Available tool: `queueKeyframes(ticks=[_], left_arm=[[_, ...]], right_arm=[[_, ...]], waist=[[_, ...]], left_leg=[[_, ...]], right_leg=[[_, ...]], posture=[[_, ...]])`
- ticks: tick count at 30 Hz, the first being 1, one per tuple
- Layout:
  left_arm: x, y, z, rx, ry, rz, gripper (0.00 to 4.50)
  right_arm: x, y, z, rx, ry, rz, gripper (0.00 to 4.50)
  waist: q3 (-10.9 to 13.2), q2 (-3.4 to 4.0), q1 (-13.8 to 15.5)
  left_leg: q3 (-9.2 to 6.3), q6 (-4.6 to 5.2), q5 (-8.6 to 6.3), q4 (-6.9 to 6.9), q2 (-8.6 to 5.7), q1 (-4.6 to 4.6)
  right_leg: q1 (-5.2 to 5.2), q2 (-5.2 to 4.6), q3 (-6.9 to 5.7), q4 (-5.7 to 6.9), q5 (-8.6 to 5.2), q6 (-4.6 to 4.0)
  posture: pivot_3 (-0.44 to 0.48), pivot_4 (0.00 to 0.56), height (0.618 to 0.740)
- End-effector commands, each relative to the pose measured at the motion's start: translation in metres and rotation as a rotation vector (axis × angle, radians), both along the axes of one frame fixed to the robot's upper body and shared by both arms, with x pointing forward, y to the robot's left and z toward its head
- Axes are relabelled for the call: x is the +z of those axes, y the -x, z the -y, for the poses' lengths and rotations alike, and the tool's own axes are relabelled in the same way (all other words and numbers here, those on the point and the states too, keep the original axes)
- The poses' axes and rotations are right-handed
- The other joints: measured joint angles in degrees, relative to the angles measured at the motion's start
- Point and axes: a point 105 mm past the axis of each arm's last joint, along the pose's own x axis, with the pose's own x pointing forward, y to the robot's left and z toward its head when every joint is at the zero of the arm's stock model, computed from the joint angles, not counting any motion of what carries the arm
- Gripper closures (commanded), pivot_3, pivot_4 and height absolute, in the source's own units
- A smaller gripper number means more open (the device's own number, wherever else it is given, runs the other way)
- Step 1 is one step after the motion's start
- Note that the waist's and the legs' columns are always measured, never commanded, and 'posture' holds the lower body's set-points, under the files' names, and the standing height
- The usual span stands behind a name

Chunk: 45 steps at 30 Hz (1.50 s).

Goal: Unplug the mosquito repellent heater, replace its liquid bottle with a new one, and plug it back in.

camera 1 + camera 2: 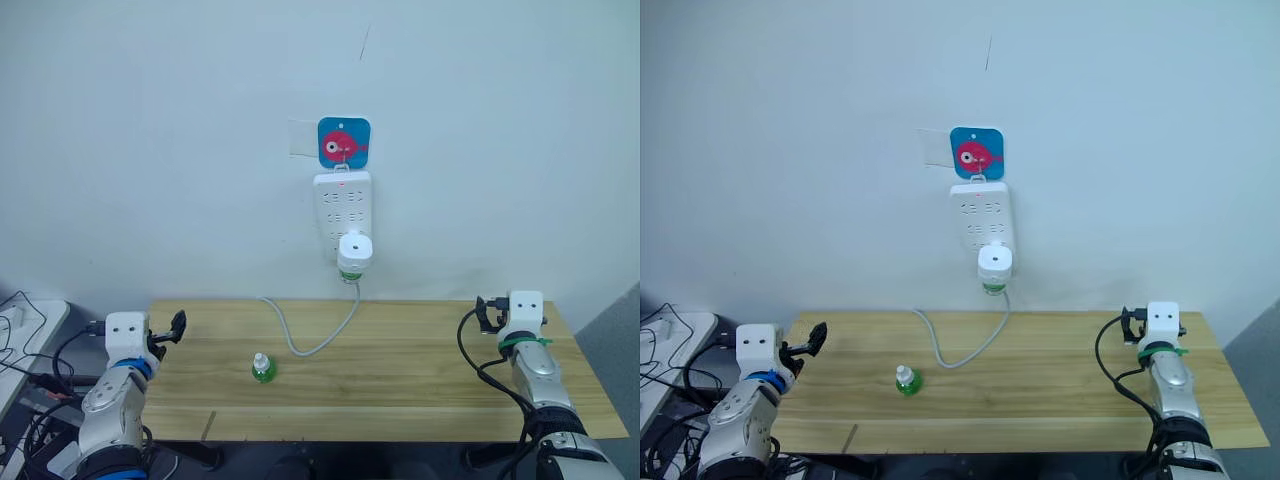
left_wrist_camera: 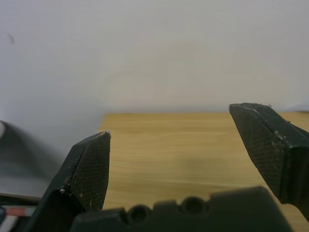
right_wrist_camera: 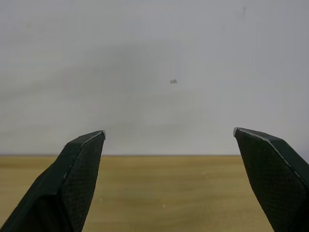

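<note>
I should unplug the heater, so I need to grab the mosquito repellent heater's white rounded housing with my right gripper next.
The white mosquito repellent heater is plugged into the bottom of a white power strip hanging on the wall, with its liquid bottle showing beneath it. A small green liquid bottle with a white cap stands upright on the wooden table, left of centre. My left gripper hovers open over the table's left end, well left of the green bottle. My right gripper is open near the table's right end. Both wrist views show spread fingers with nothing between them.
A grey cable runs from the power strip down onto the table in a loop. A blue card with a pink fish hangs above the strip. Cables and a white unit lie left of the table.
</note>
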Motion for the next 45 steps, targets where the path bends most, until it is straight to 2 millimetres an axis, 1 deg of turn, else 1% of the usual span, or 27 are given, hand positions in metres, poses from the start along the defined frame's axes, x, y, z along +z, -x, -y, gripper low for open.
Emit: queueKeyframes(ticks=[1,5,8,9,10,11,12,13,14,17,18,20,23,24,27,29,30,35,38,42,45], left_arm=[[0.021,-0.005,-0.001,-0.031,0.002,0.063,0.00],[0.025,-0.007,0.000,-0.049,-0.010,0.065,0.00],[0.032,-0.007,0.004,-0.100,-0.033,0.081,0.00],[0.036,-0.007,0.007,-0.122,-0.039,0.088,0.00],[0.042,-0.006,0.011,-0.156,-0.036,0.102,0.00],[0.051,-0.005,0.017,-0.209,-0.035,0.120,0.00],[0.061,-0.004,0.025,-0.277,-0.037,0.137,0.00],[0.067,-0.002,0.032,-0.337,-0.053,0.138,0.00],[0.073,-0.001,0.038,-0.388,-0.062,0.136,0.00],[0.095,-0.001,0.060,-0.551,-0.048,0.153,0.00],[0.103,-0.002,0.067,-0.599,-0.051,0.158,0.00],[0.118,-0.007,0.082,-0.692,-0.072,0.169,0.00],[0.137,-0.017,0.104,-0.798,-0.086,0.199,0.00],[0.143,-0.020,0.112,-0.835,-0.080,0.216,0.00],[0.158,-0.030,0.136,-0.926,-0.079,0.254,0.62],[0.163,-0.036,0.146,-0.964,-0.100,0.264,1.26],[0.165,-0.039,0.150,-0.977,-0.107,0.267,1.50],[0.178,-0.057,0.168,-1.018,-0.113,0.315,1.50],[0.184,-0.064,0.176,-1.035,-0.120,0.341,1.50],[0.186,-0.072,0.187,-1.070,-0.122,0.366,1.50],[0.185,-0.075,0.195,-1.103,-0.124,0.375,1.50]], right_arm=[[0.021,-0.008,-0.002,0.020,-0.006,0.070,0.03],[0.022,-0.007,-0.004,0.034,-0.001,0.068,0.03],[0.022,-0.004,-0.009,0.070,0.013,0.067,0.03],[0.024,-0.004,-0.011,0.085,0.013,0.069,0.03],[0.026,-0.003,-0.014,0.110,0.017,0.072,0.03],[0.030,-0.001,-0.019,0.151,0.017,0.074,0.03],[0.033,0.000,-0.024,0.197,0.016,0.075,0.03],[0.037,0.001,-0.030,0.239,0.018,0.079,0.03],[0.042,0.002,-0.035,0.280,0.019,0.084,0.03],[0.066,0.007,-0.060,0.459,-0.021,0.126,0.03],[0.073,0.010,-0.069,0.518,-0.036,0.137,0.03],[0.088,0.019,-0.088,0.644,-0.048,0.148,0.03],[0.103,0.031,-0.113,0.782,-0.043,0.143,0.03],[0.109,0.035,-0.121,0.820,-0.035,0.149,0.03],[0.128,0.043,-0.138,0.883,-0.037,0.181,0.00],[0.141,0.048,-0.148,0.906,-0.046,0.203,0.00],[0.147,0.051,-0.152,0.916,-0.049,0.214,0.00],[0.169,0.071,-0.176,0.999,-0.052,0.260,0.00],[0.176,0.078,-0.185,1.030,-0.055,0.275,0.00],[0.187,0.085,-0.195,1.060,-0.083,0.299,0.00],[0.189,0.087,-0.198,1.068,-0.096,0.300,0.00]], waist=[[0.04,0.05,0.00],[0.07,0.06,0.00],[0.15,0.08,-0.01],[0.28,0.09,0.00],[0.51,0.15,-0.03],[0.72,0.23,-0.10],[0.88,0.26,-0.14],[1.10,0.30,-0.19],[1.69,0.38,-0.18],[2.77,0.69,-0.20],[3.10,0.73,-0.27],[3.91,0.76,-0.22],[5.19,0.76,-0.18],[5.60,0.74,-0.28],[6.60,0.53,-0.66],[7.36,0.39,-1.15],[7.61,0.32,-1.49],[8.53,0.07,-2.52],[8.60,-0.02,-3.12],[8.97,-0.16,-3.43],[9.41,-0.21,-3.49]], left_leg=[[0.00,0.00,0.00,0.00,0.00,0.00],[0.00,0.00,0.00,0.00,-0.01,0.00],[-0.01,0.00,0.00,0.00,0.00,0.00],[-0.01,0.01,0.00,0.00,0.00,0.00],[-0.01,0.01,0.00,0.00,0.00,0.01],[0.00,0.01,0.00,0.00,0.01,0.00],[0.00,0.01,0.00,0.00,0.01,0.00],[0.00,0.01,0.00,0.00,0.03,0.00],[-0.01,0.01,0.00,0.00,0.05,0.00],[-0.02,0.01,0.00,0.02,0.07,-0.01],[-0.03,0.01,0.00,0.02,0.08,0.00],[-0.08,0.01,0.00,0.01,0.09,-0.01],[-0.13,0.00,0.00,0.02,0.10,-0.06],[-0.13,0.00,0.00,0.04,0.09,-0.04],[-0.11,0.00,0.00,0.04,0.10,-0.10],[-0.13,-0.01,0.00,0.04,0.09,-0.17],[-0.13,-0.01,0.00,0.04,0.10,-0.20],[-0.13,-0.01,0.01,0.04,0.11,-0.49],[-0.14,-0.06,0.05,0.18,0.10,-1.33],[-0.13,-0.05,0.05,0.17,0.11,-1.42],[-0.13,-0.05,0.05,0.18,0.11,-1.42]], right_leg=[[0.00,0.00,0.00,0.00,0.00,0.00],[0.01,0.01,-0.01,0.00,0.00,0.00],[0.01,0.00,-0.01,-0.01,0.00,0.00],[0.01,0.00,0.00,-0.01,-0.01,-0.01],[0.03,0.00,0.00,-0.02,-0.01,-0.01],[0.02,-0.01,0.01,-0.02,0.00,-0.01],[0.03,-0.01,0.02,0.00,-0.01,-0.01],[0.02,-0.05,0.03,-0.01,-0.01,-0.01],[0.02,-0.06,0.03,0.00,-0.01,-0.01],[0.04,-0.10,-0.01,0.02,0.00,-0.02],[0.06,-0.11,-0.03,0.01,0.00,-0.01],[0.06,-0.11,-0.07,0.02,0.00,-0.01],[0.05,-0.10,-0.14,0.01,0.00,-0.01],[0.06,-0.11,-0.14,0.01,0.00,-0.01],[0.00,-0.12,-0.13,0.00,0.01,-0.01],[-0.05,-0.13,-0.15,-0.01,0.01,-0.01],[-0.08,-0.14,-0.15,-0.01,0.01,-0.01],[-0.36,-0.15,-0.16,-0.04,0.01,-0.01],[-1.21,-0.15,-0.20,0.08,0.04,-0.01],[-1.25,-0.16,-0.21,0.01,0.04,-0.01],[-1.25,-0.16,-0.22,0.03,0.04,-0.01]], posture=[[0.073,0.054,0.740],[0.069,0.060,0.740],[0.068,0.062,0.740],[0.064,0.078,0.740],[0.064,0.078,0.740],[0.060,0.085,0.740],[0.060,0.085,0.740],[0.055,0.100,0.740],[0.055,0.100,0.740],[0.041,0.128,0.740],[0.041,0.128,0.740],[0.030,0.145,0.740],[0.002,0.169,0.740],[0.002,0.169,0.740],[-0.025,0.186,0.740],[-0.045,0.199,0.740],[-0.060,0.205,0.740],[-0.091,0.217,0.740],[-0.100,0.223,0.740],[-0.114,0.230,0.740],[-0.116,0.232,0.740]])
